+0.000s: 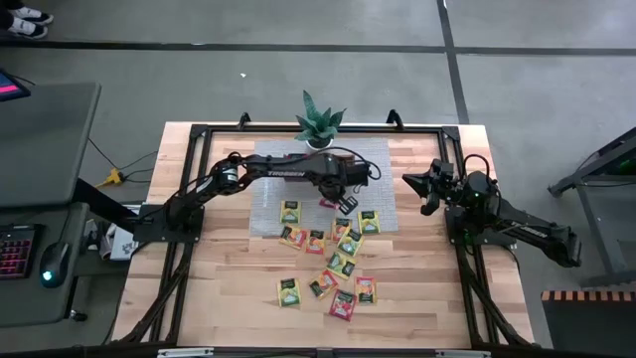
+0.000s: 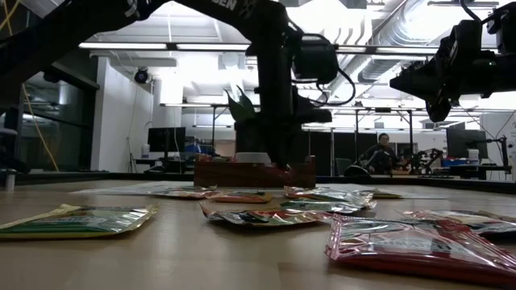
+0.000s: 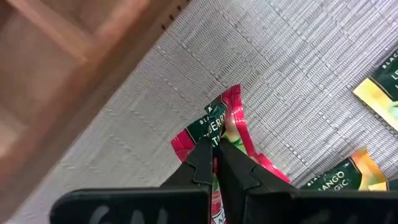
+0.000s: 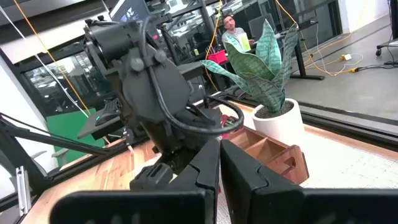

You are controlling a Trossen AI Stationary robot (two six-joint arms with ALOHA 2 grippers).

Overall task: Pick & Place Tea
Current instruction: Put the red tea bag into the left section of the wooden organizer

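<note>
The red packet sticks out over the mat, outside the wooden tray's rim. My left gripper should move the packet about 15 cm across, over the tray's left section, first and only then let go of it.
My left gripper reaches down over the grey mat, shut on a red tea packet with a dark green label. The brown wooden tray lies just beyond it on the mat. Several more tea packets, yellow, orange, green and red, lie flat on the mat's near part and on the wooden table. My right gripper hangs shut and level above the table's right side, holding nothing. My left gripper pinches the red packet between its two fingertips, on the labelled face near the packet's middle. The fingers come from above, pointing steeply down. The packet is bent and juts out past the fingertips. Whether it still touches the mat, I cannot tell.
A small spiky green plant in a white pot stands at the mat's far edge behind the tray. A black frame runs around the table. Bare wood lies at the table's near left. A person sits far behind.
</note>
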